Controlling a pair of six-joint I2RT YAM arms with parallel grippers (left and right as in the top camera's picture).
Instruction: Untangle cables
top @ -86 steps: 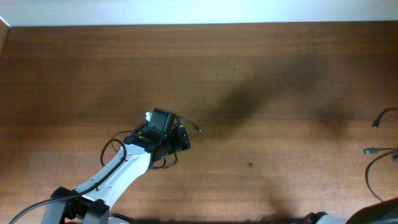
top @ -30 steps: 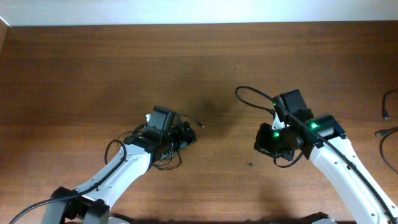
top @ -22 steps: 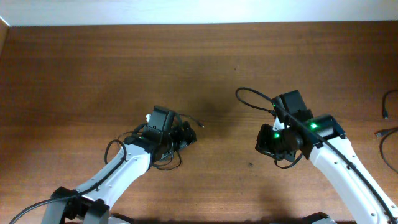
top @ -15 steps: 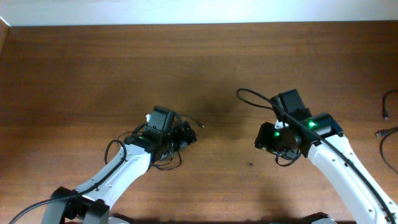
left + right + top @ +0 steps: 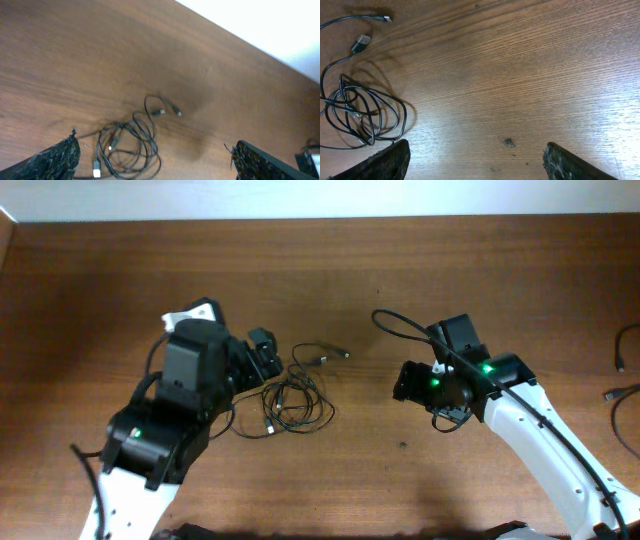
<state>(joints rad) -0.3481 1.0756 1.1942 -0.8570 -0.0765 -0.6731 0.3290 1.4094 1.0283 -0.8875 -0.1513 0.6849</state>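
Note:
I should grab one cable with my left gripper next, just behind its trailing plug end. Then I can pull it out and untangle the clump (image 5: 131,148).
The cables (image 5: 291,396) lie as a small tangled clump of thin black loops on the brown table, with two plug ends (image 5: 331,356) trailing up and to the right. My left gripper (image 5: 262,356) hovers just left of the clump, open and holding nothing. In the left wrist view the clump (image 5: 131,148) sits between and ahead of its wide-apart fingers (image 5: 52,161). My right gripper (image 5: 411,381) is open to the right of the clump, apart from it. In the right wrist view the clump (image 5: 364,113) lies at the left, above the left finger (image 5: 376,164).
More thin black cords (image 5: 622,360) and a plug (image 5: 609,395) lie at the table's right edge. A thick black robot cable (image 5: 398,328) loops off the right arm. The clump lies in the gap between the two grippers.
The left arm has lifted and drawn back to the left, uncovering the clump, which now lies spread out. The right gripper has opened and shifted left.

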